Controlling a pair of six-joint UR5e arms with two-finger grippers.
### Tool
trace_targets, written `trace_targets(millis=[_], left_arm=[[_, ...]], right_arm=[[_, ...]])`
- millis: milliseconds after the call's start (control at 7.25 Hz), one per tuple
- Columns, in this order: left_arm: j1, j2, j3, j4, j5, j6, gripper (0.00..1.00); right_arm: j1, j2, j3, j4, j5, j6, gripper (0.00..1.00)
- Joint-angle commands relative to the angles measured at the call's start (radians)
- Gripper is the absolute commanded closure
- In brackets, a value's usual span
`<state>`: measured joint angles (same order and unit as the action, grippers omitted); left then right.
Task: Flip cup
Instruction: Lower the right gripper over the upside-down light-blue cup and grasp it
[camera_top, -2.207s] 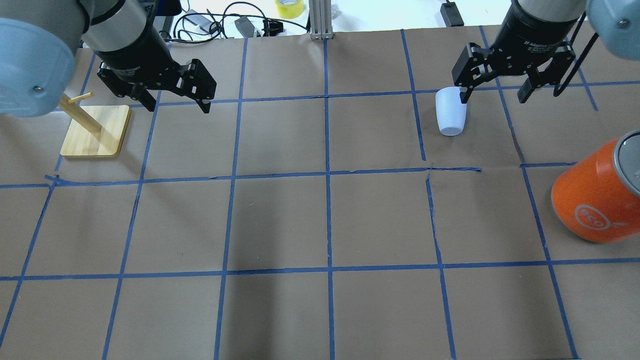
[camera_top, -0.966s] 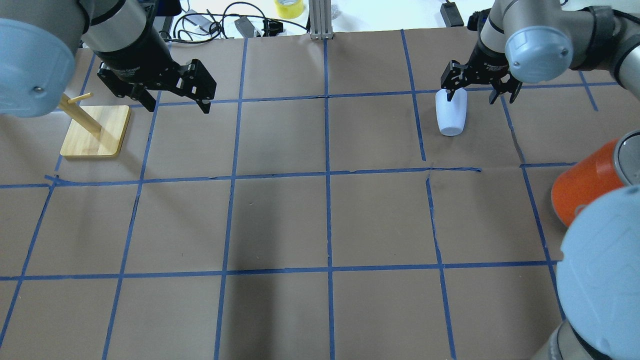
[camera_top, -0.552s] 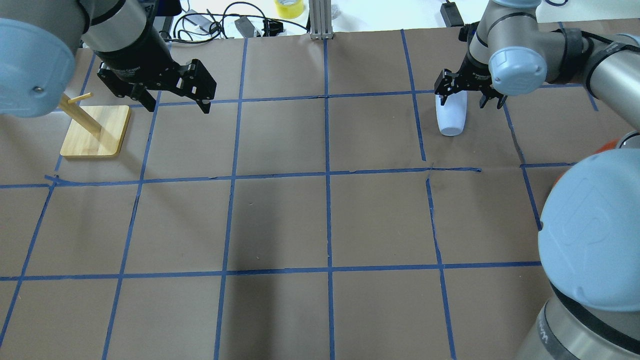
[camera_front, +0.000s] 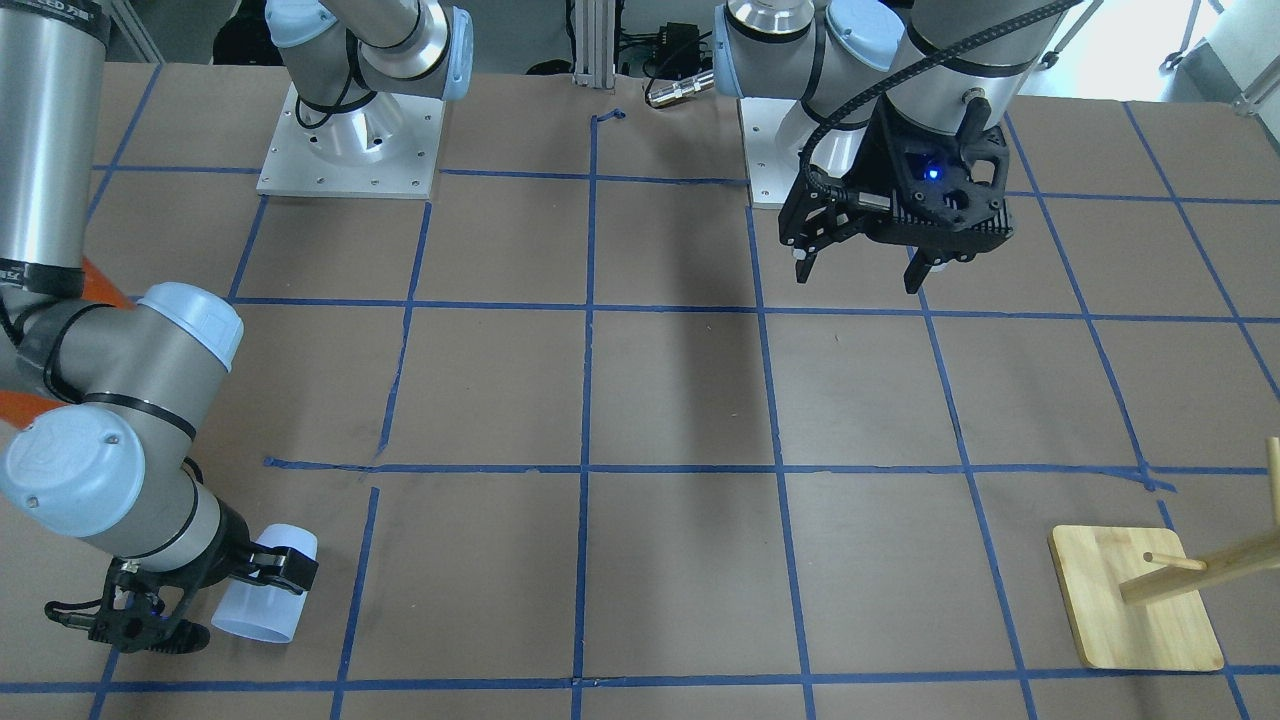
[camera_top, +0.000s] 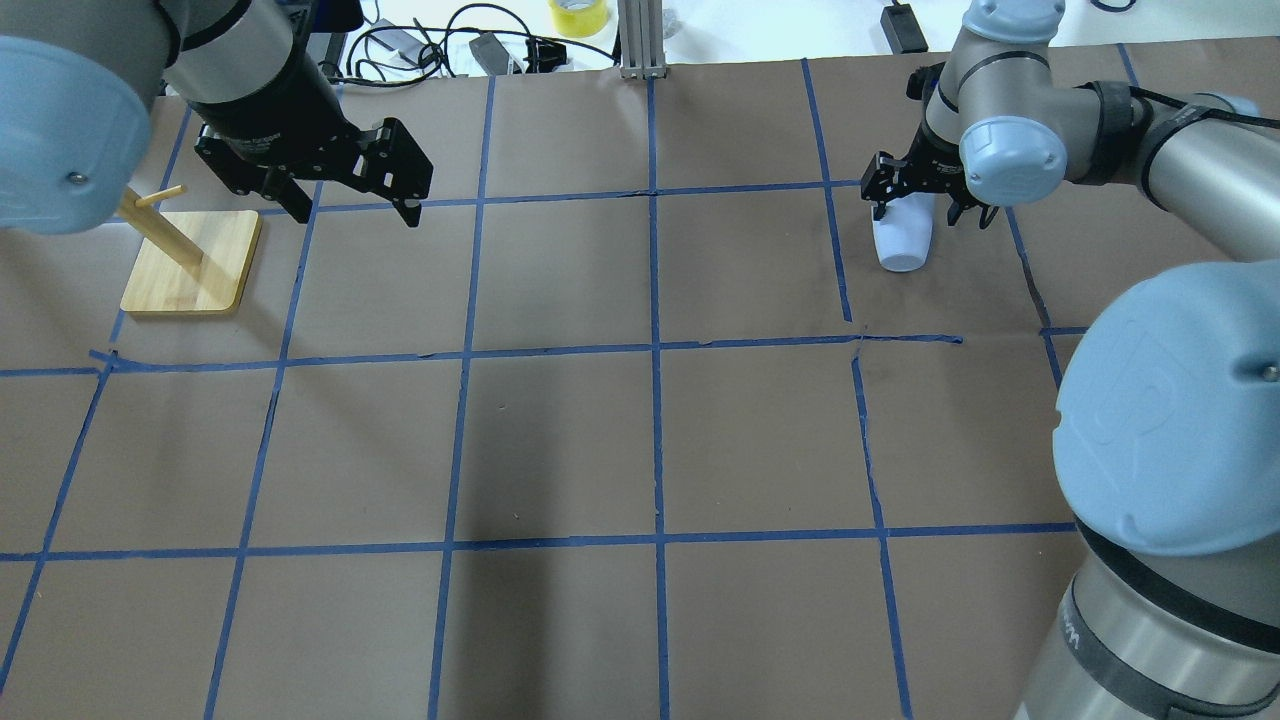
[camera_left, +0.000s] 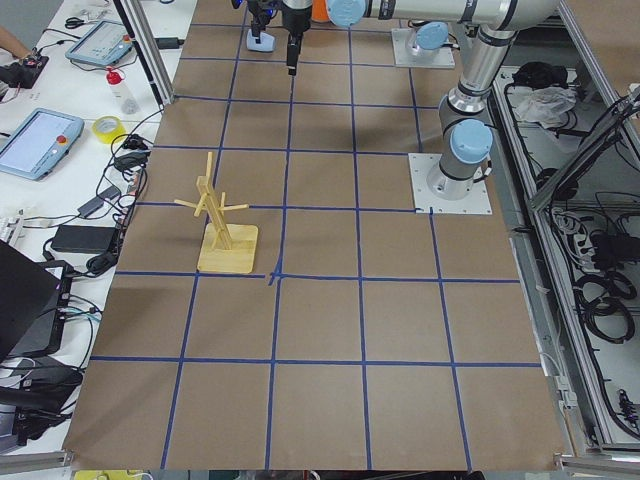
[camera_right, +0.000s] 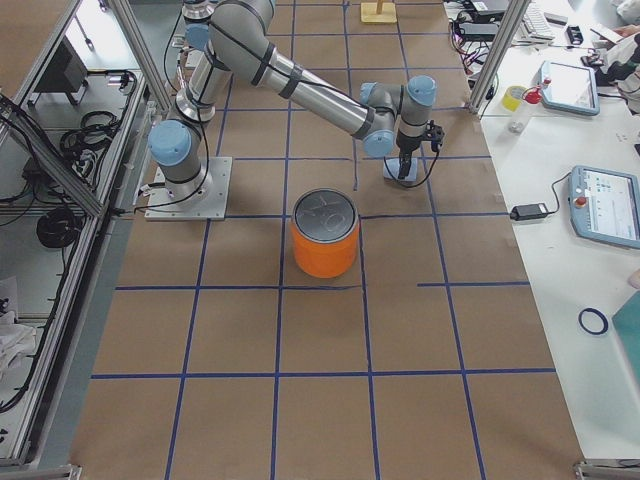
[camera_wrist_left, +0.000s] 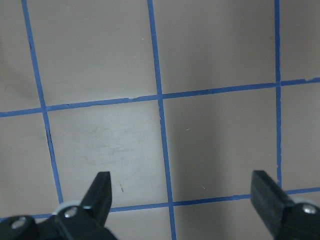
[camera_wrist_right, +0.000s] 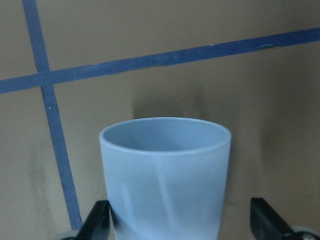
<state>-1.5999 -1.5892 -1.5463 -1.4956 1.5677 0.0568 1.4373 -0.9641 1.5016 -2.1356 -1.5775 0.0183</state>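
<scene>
I need to grab the pale blue cup with my right gripper next, by its body near the cup's base. Then I can flip the cup (camera_top: 903, 245) upright.
The pale blue cup (camera_top: 903, 245) lies on its side at the far right of the table, with its rim pointing away from the robot. It also shows in the front view (camera_front: 255, 605) and the right wrist view (camera_wrist_right: 165, 185). My right gripper (camera_top: 932, 212) points down over it, open. Its fingers straddle the cup near the base end; the left finger (camera_wrist_right: 100, 220) is close to the wall and the other stands apart. My left gripper (camera_top: 355, 215) hangs open and empty above the far left of the table, also in the left wrist view (camera_wrist_left: 182, 182).
A wooden peg stand (camera_top: 190, 260) sits at the far left, beside my left gripper. A large orange can (camera_right: 325, 235) stands nearer the robot than the cup; my right arm's elbow (camera_top: 1170, 400) hides it in the overhead view. Blue tape lines grid the brown table.
My right gripper has come down around the cup and shifted slightly left. The right arm's elbow has swung in and covered the orange can. The cup and left arm have not moved.
</scene>
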Motion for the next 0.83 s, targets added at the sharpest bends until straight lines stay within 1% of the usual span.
trace_targets(millis=[0,414,552,690], left_arm=[[0.000,0.000,0.000,0.000,0.000,0.000,0.00],[0.000,0.000,0.000,0.000,0.000,0.000,0.00],[0.000,0.000,0.000,0.000,0.000,0.000,0.00],[0.000,0.000,0.000,0.000,0.000,0.000,0.00]], right_arm=[[0.000,0.019,-0.001,0.000,0.008,0.002,0.00],[0.000,0.038,-0.004,-0.003,0.001,0.011,0.00],[0.000,0.038,-0.003,-0.021,0.001,0.014,0.08],[0.000,0.039,-0.001,-0.030,0.001,0.014,0.33]])
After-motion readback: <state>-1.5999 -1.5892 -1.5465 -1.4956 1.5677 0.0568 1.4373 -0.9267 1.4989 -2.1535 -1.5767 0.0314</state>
